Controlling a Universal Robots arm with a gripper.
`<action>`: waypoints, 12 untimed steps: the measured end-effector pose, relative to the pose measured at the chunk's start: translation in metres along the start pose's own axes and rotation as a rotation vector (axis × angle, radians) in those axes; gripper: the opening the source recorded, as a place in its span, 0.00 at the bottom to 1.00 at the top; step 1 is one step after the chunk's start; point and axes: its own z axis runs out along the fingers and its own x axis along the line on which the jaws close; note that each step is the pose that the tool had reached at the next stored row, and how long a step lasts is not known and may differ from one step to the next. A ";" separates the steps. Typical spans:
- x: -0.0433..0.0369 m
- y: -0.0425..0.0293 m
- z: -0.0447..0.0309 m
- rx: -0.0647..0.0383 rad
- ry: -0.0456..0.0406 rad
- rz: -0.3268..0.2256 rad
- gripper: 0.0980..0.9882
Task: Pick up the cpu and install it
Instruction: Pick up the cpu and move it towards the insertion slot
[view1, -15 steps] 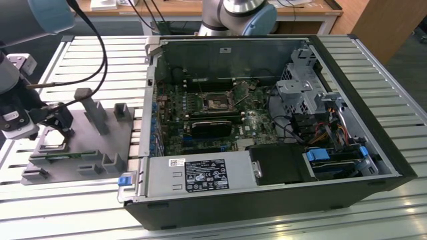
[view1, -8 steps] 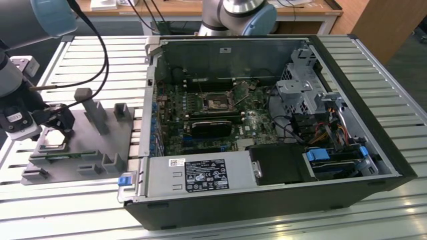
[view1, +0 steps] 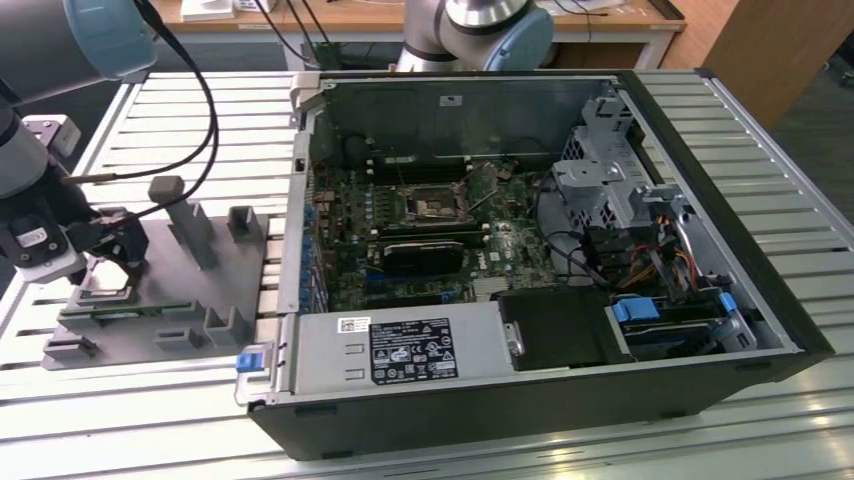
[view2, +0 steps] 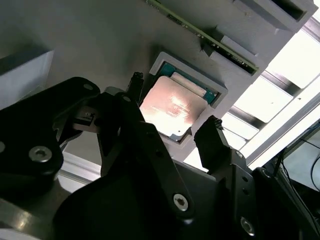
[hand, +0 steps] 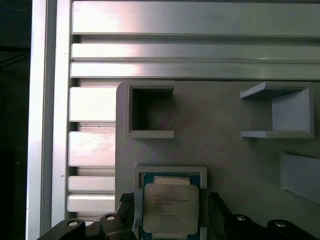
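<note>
The robot's gripper should next pick up the cpu by its opposite side edges, where the nest's rim opens, because the nest's raised rim wraps around the cpu's corners.
The cpu (view2: 172, 107) is a small square chip with a silvery top, lying flat in a pale square nest on the grey fixture (view1: 200, 290). It also shows in the first wrist view as the cpu (hand: 170, 204). My gripper (view2: 174, 106) hangs just above it, open, with one black finger (view2: 212, 137) on each side of the nest and neither touching the chip. The exterior view has the gripper (view1: 116, 252) at its left, over the far-left part of the fixture. The dark motherboard socket (view1: 434, 207) sits inside the open computer case (view1: 534, 400).
Upright posts (view1: 187, 225) and open brackets (hand: 150, 110) rise from the fixture close to the gripper. Black cables (view1: 200, 120) trail from the arm. The case wall (view1: 300, 200) stands between fixture and motherboard. A second robot's base (view1: 481, 30) stands behind the case.
</note>
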 end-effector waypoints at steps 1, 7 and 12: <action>0.0000 0.0000 0.0002 0.000 0.0000 0.000 0.67; 0.0000 0.0000 0.0004 0.000 0.0000 0.000 0.58; 0.0000 0.0000 0.0005 0.000 0.0001 0.000 0.56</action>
